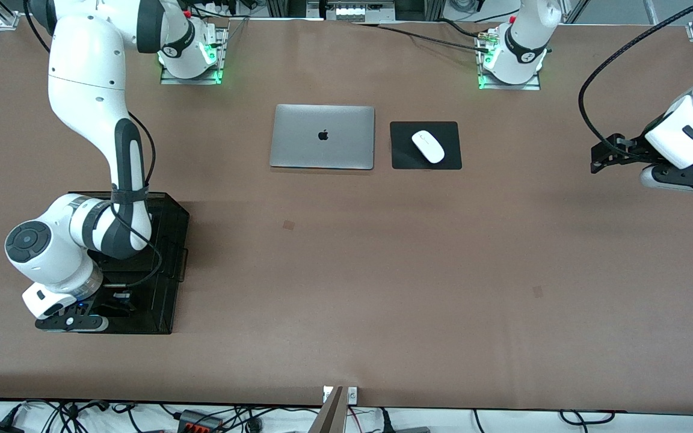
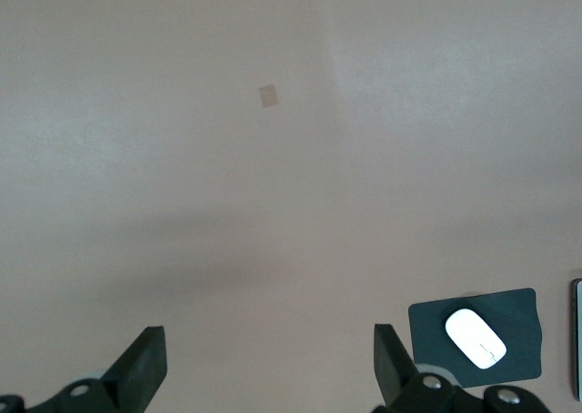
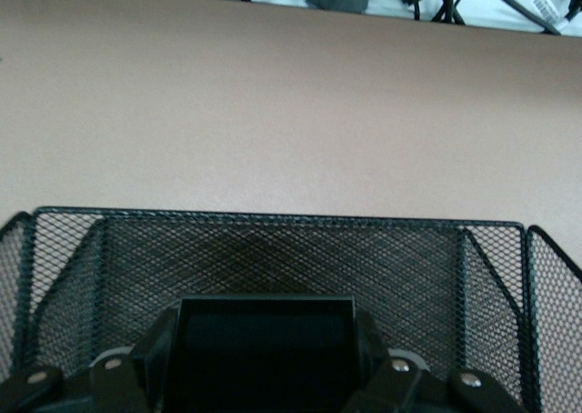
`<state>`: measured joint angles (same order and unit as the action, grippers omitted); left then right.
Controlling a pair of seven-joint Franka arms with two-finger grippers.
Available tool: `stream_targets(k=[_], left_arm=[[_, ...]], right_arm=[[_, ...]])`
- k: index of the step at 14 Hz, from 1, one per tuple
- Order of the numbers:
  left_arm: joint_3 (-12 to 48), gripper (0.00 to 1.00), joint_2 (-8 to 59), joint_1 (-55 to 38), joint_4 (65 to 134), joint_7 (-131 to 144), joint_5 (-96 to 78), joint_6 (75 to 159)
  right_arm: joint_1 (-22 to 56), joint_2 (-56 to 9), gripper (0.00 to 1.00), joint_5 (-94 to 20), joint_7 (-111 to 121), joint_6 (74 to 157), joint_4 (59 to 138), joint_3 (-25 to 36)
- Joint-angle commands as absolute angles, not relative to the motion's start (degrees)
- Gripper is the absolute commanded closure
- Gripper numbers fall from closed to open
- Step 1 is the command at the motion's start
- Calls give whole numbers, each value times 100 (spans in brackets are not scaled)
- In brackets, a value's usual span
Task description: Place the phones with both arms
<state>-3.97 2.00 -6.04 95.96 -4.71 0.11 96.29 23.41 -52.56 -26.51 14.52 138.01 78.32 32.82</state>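
The black phone (image 3: 265,351) is standing inside the mesh basket's rim (image 3: 273,216) and would stay in the basket, so the robot's right gripper should open now.
My right gripper (image 1: 119,299) is down inside a black mesh basket (image 1: 169,210) at the right arm's end of the table. In the right wrist view the right gripper (image 3: 264,320) is shut on a black phone (image 3: 264,367), with the basket's mesh wall (image 3: 273,249) just past it. I cannot tell whether it is the squarish one or the long slab. The white-lilac phone and any other phone are out of view. My left gripper (image 1: 598,157) hangs open and empty over bare table at the left arm's end, and the left wrist view shows the left gripper (image 2: 269,340) with its fingers wide apart.
A shut silver laptop (image 1: 322,137) lies between the arm bases. Beside it a white mouse (image 1: 428,146) sits on a black pad (image 1: 403,159); the mouse (image 2: 475,337) and pad (image 2: 523,358) also show in the left wrist view. Cables lie past the table's near edge.
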Motion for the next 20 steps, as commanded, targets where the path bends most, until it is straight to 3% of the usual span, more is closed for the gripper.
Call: stream_targets(k=[1,2,6,11,15,20], left_arm=[[-369,0,211,-598,9475,-457,70,9492],[-369,0,211,-598,9466,-457,70,9501],[-369,0,211,-598,9466,-457,70,9501],[-369,0,211,-598,9466,-448,79,9492],[-369,0,211,-571,9466,-440,70,9518],[-378,0,194,-536,9396,-211,70,9501]], right_arm=[[2303,-5194,32,-2777,1608,13878,7989,3208],[2303,-5186,0,-2777,1617,13869,8007,3217],[2347,-4739,0,-2707,1635,13449,7902,3269],[2276,-4413,0,-2707,1600,12104,6962,3357],[2347,-3781,0,-2655,1336,10463,7074,3498],[2891,-2753,0,-1821,1011,9862,7733,3638]])
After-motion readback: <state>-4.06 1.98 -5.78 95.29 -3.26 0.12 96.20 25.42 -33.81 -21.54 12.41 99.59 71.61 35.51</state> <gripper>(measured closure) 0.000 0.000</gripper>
